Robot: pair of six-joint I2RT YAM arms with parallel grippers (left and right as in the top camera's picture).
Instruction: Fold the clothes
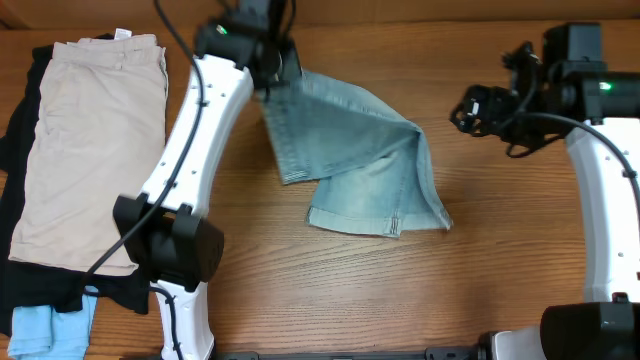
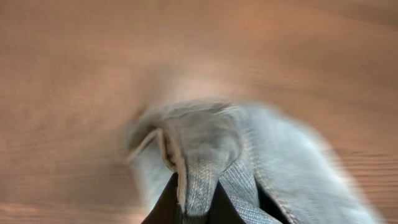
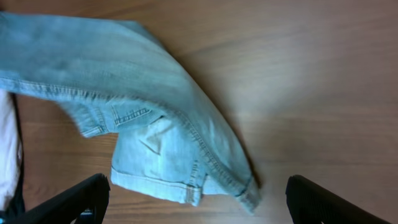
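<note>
The denim shorts need to be stretched for folding, so my right gripper next needs to pick them up by their outer hem corner [image 1: 441, 220], where the long seam [image 1: 428, 182] ends.
The pale faded-blue denim shorts [image 1: 360, 160] lie partly lifted in the middle of the table, one leg with a stitched hem flat at the front. My left gripper [image 1: 268, 72] is shut on the shorts' far-left corner and holds it raised; the left wrist view shows a bunched denim fold [image 2: 205, 162] pinched between the black fingers [image 2: 196, 208]. My right gripper [image 1: 468, 108] is open and empty, off to the right of the shorts. The right wrist view shows the shorts [image 3: 155, 124] draped beyond its spread fingers [image 3: 198, 202].
At the left edge, beige shorts [image 1: 90, 140] lie on a black garment [image 1: 20, 190]. A small light-blue piece [image 1: 50, 330] sits at the front left corner. Bare wood table [image 1: 520, 260] lies right of and in front of the denim.
</note>
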